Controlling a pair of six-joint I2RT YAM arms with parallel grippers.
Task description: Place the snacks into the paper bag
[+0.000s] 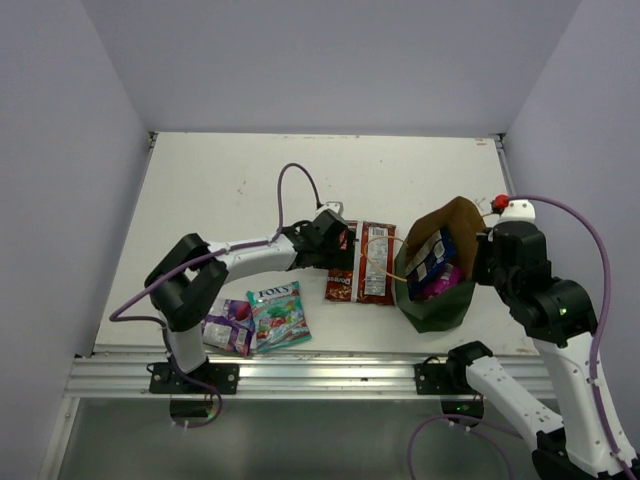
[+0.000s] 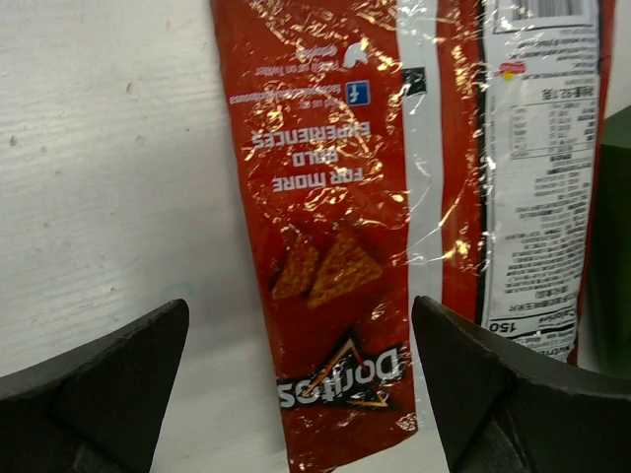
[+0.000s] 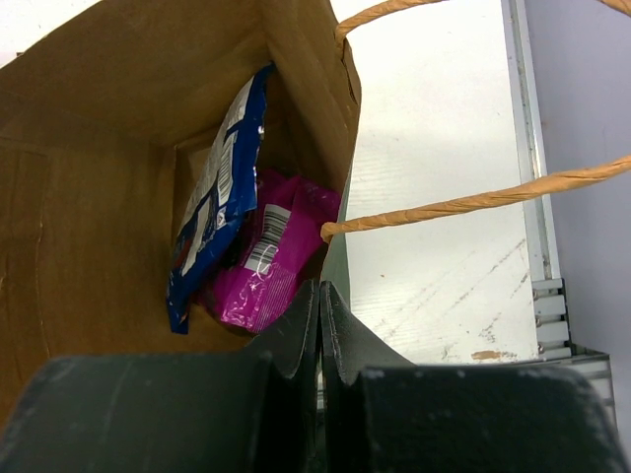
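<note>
My left fingers are just above the flat Doritos pack in the left wrist view. They should lower before closing on it.
The paper bag point(image 1: 437, 308), dark green outside and brown inside, stands tilted open at the right. Inside it are the blue chip bag point(image 3: 212, 207) and the magenta pack point(image 3: 271, 261). My right gripper point(image 3: 320, 296) is shut on the bag's right rim, and it also shows in the top view point(image 1: 482, 262). One Doritos pack point(image 1: 342, 280) point(image 1: 377, 262) lies flat just left of the bag. My left gripper point(image 2: 299, 330) is open and empty, straddling the Doritos pack point(image 2: 335, 246) just above it. The teal candy bag point(image 1: 279, 314) and the purple-silver bag point(image 1: 228, 326) lie near the front edge.
One of the bag's cord handles point(image 3: 463, 202) hangs loose over the table to the right of the rim, the other to the left over the Doritos pack. The Doritos pack point(image 2: 532, 168) lies label side up, beside the bag's green wall point(image 2: 616, 227). A metal rail point(image 1: 300, 375) runs along the table's front.
</note>
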